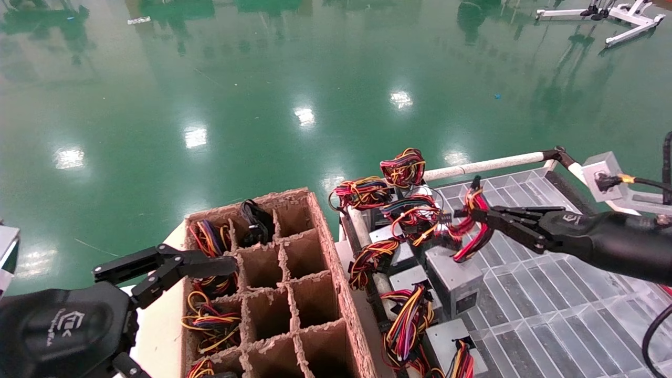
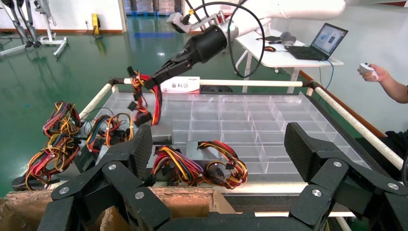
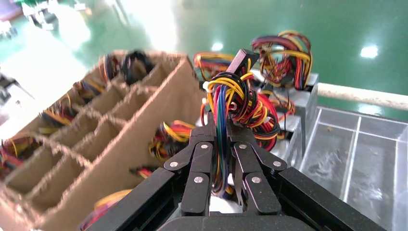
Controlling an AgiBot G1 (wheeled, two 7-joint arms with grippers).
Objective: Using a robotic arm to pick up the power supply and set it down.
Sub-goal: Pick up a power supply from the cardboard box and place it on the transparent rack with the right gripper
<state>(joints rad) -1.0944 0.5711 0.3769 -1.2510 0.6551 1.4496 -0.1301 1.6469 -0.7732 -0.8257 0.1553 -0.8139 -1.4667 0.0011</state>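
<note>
The grey metal box (image 1: 454, 275) hangs with its base above the clear tray, and the power supply would fall if I opened now. My right gripper should keep holding the power supply and lower it about 6 cm first, then let go.
My right gripper (image 1: 475, 218) is shut on the tied bundle of red, yellow and black wires (image 3: 240, 98) of a power supply. In the right wrist view the right gripper (image 3: 221, 127) pinches the wires upright between its fingers. The grey metal power supply (image 1: 454, 275) is just under the bundle, by the clear tray; I cannot tell whether it is off the tray. My left gripper (image 2: 219, 144) is wide open with nothing in it, low at the left over the cardboard divider box (image 1: 325, 247), its far finger (image 1: 205, 265) above the box's cells.
Several other power supplies with wire bundles (image 1: 404, 168) crowd the tray's left edge by a white rail (image 1: 488, 165). The clear compartment tray (image 1: 551, 315) stretches right. Some cardboard cells hold wires (image 1: 210, 320). A desk with a laptop (image 2: 327, 41) and a person's hand (image 2: 380, 77) lie beyond the tray.
</note>
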